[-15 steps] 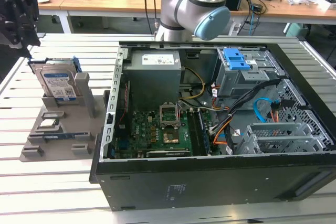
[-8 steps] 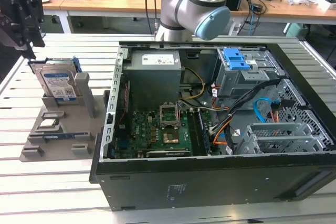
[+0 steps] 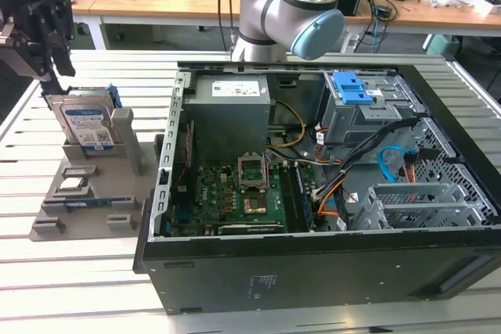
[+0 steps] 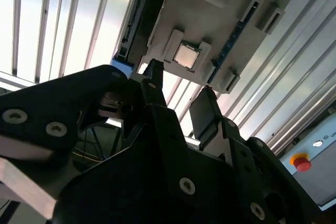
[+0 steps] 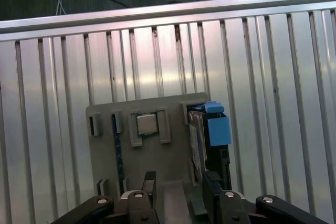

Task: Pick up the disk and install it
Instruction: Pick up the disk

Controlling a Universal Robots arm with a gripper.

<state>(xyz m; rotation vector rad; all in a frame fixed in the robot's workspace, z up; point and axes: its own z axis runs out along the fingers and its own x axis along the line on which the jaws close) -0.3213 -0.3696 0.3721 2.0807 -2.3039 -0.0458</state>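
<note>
My gripper grabs the disk across its sides at the disk's exposed upper end [image 3: 81, 100] next for installing, since the grey holder surrounds the disk's lower end.
The disk [image 3: 88, 124] stands on edge in a grey holder [image 3: 94, 193] at the exterior view's left, its white-and-blue label facing out and a blue rail round its edges. My black gripper [image 3: 53, 64] hangs just above and behind it, open, with nothing between its fingers. In the first wrist view the disk [image 5: 214, 129] lies beside one fingertip [image 5: 210, 186], and the gripper [image 5: 179, 184] is over the holder [image 5: 105, 156]. The second wrist view has the gripper [image 4: 178, 95] in front of the holder [image 4: 220, 3] and the disk's edge [image 4: 137, 19].
An open computer case [image 3: 313, 271] fills the middle and right of the slatted metal table [image 3: 86, 287]. It holds a grey power supply [image 3: 228, 115], a motherboard [image 3: 235, 193] and a drive cage with a blue latch [image 3: 351, 87]. A small chip [image 5: 146, 124] sits in the holder.
</note>
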